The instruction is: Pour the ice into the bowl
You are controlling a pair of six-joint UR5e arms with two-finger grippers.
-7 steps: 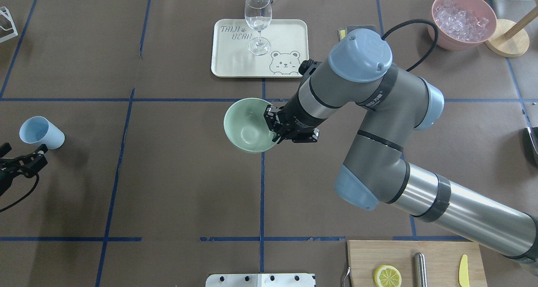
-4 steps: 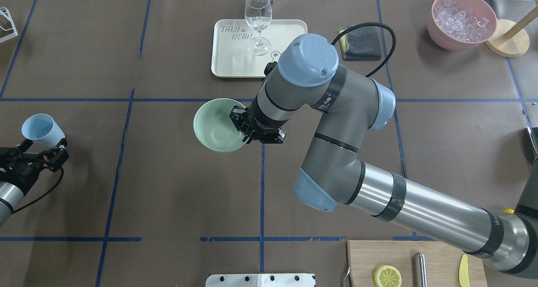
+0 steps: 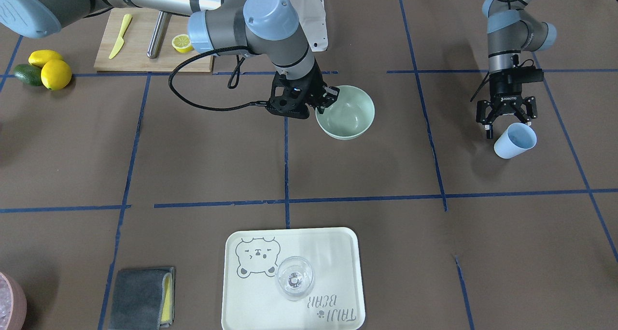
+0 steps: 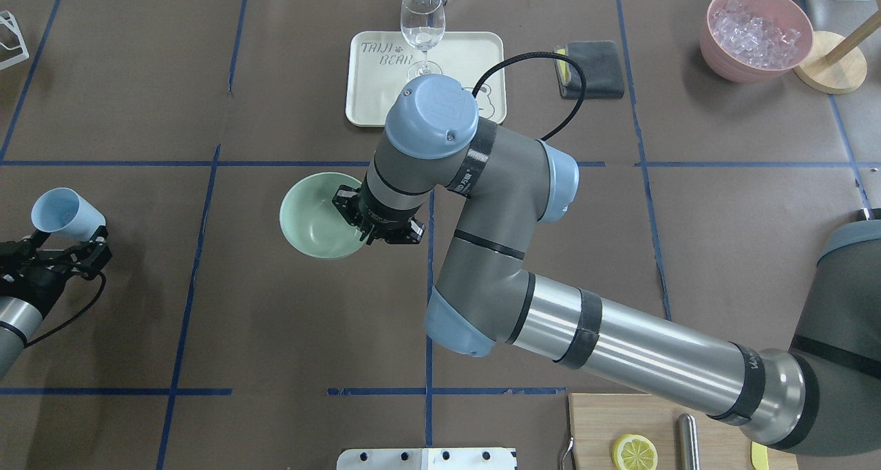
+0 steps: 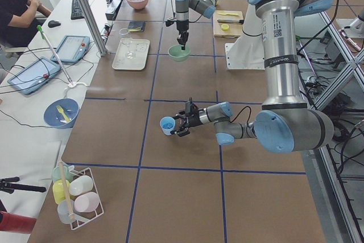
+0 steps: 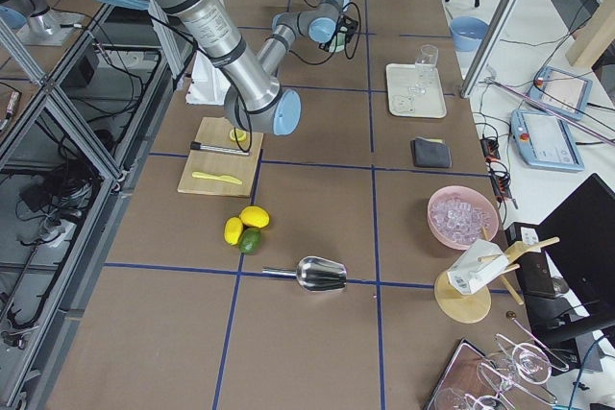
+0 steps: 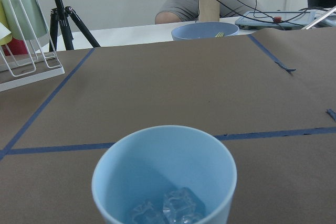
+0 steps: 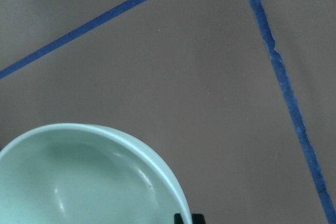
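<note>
The left gripper grabs the open cup [image 4: 63,212] by its outer sides next, which keeps the cup upright with the loose ice cubes inside.
The pale mint-green bowl [image 4: 313,215] is held by its right rim in my right gripper [image 4: 359,221], which is shut on it; the bowl [image 3: 347,112] looks empty. It is held up clear of the table. In the right wrist view the bowl [image 8: 79,182] fills the lower left. The light blue cup [image 4: 63,212] stands at the table's left. My left gripper [image 4: 67,240] is open, one finger on each side of the cup's foot. The left wrist view shows the cup [image 7: 165,171] close up with a few clear ice cubes [image 7: 173,207] in it.
A cream tray [image 4: 372,105] with a wine glass [image 4: 422,33] lies behind the bowl. A grey cloth [image 4: 595,67] and a pink container of ice [image 4: 756,33] are at the back right. A cutting board with a lemon half [image 4: 634,451] is at the front right.
My right arm has carried the bowl leftwards across the table. My left gripper has moved forward up to the blue cup.
</note>
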